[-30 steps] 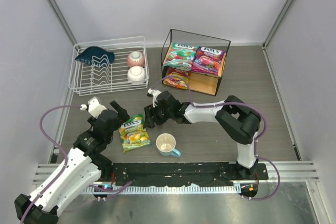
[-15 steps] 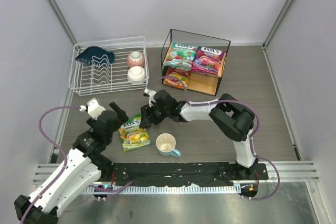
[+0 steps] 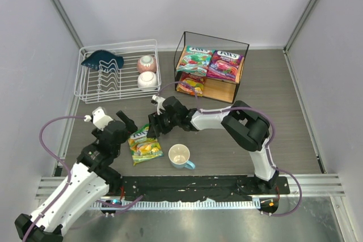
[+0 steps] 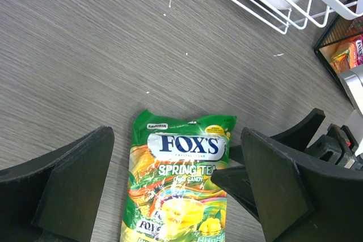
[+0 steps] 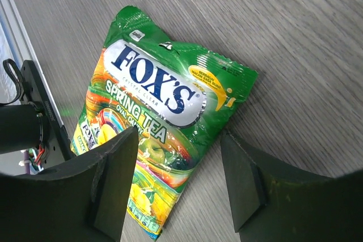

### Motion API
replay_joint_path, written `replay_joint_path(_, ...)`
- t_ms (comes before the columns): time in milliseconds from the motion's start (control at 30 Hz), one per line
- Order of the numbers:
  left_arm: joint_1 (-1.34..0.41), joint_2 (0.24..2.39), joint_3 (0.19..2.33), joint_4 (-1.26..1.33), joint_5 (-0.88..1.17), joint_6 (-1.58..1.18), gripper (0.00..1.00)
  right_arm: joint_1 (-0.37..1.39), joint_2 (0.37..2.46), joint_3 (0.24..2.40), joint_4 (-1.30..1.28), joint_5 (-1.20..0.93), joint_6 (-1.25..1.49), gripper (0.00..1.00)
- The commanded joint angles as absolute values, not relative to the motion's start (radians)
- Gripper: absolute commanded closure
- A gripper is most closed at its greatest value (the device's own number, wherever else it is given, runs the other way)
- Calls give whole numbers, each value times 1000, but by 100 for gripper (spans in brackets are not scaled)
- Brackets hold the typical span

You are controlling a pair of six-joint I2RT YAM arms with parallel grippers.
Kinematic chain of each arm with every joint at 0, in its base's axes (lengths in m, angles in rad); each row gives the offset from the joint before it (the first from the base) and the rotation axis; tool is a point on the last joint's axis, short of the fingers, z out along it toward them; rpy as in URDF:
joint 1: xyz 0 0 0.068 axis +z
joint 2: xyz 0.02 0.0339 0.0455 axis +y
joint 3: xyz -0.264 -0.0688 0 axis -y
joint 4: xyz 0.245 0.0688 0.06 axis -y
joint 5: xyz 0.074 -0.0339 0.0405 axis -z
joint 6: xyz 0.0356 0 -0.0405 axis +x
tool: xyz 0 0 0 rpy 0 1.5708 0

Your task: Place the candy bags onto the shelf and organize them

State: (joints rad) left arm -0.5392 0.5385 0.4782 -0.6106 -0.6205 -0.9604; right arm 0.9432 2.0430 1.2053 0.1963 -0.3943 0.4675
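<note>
One finger is low on the bag's side and the other is beside its edge in the right wrist view. It is now time for my right gripper to close on the bag's edge (image 3: 152, 133) (image 5: 197, 150).
The yellow-green candy bag (image 3: 144, 143) lies flat on the table; it also shows in the left wrist view (image 4: 181, 179) and the right wrist view (image 5: 159, 117). My left gripper (image 3: 126, 123) is open and empty at the bag's left, its jaws (image 4: 176, 157) either side of the bag. My right gripper (image 3: 153, 128) is open and empty, low over the bag's upper right edge, with its jaws (image 5: 180, 157) straddling that edge. The shelf (image 3: 248, 43) holds the teal-green bag (image 3: 194, 59) and purple bag (image 3: 225, 64) on top, and the orange-red bag (image 3: 191, 85) on the lower board.
A white mug (image 3: 180, 156) with a teal handle stands just right of the yellow-green bag. A white wire dish rack (image 3: 116, 72) at the back left holds two bowls and a dark blue dish. Grey walls close in the table.
My right gripper has moved slightly left, at the bag's upper right edge. My left gripper has shifted slightly left.
</note>
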Motion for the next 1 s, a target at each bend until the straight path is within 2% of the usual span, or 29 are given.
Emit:
replay_joint_path(0,-538,531,494,-615,-661,-950,0,954,2077,1241,164,-371,462,35)
replay_joint_path(133,-538,526,492,-615,-661,-948,0,957,2092,1256,135,-359,445,39)
replay_joint_path(233,-538,523,488,-615,-660,-951,0,959,2105,1264,120,-347,440,48)
replay_joint_path(267,-538,522,486,-615,-660,-951,0,959,2108,1266,111,-341,439,56)
replay_joint_path(467,-538,511,483,-623,-661,-948,0,957,2123,1270,103,-328,437,82)
replay_joint_path(500,-540,508,483,-624,-663,-950,0,959,2123,1270,104,-328,439,93)
replay_joint_path(533,-538,508,485,-624,-664,-946,0,957,2120,1270,104,-325,443,98)
replay_joint_path(733,-538,495,483,-629,-664,-945,0,959,2066,1236,141,-304,440,99)
replay_joint_path(967,-538,511,469,-586,-640,-934,0,934,1947,1161,152,-160,462,99)
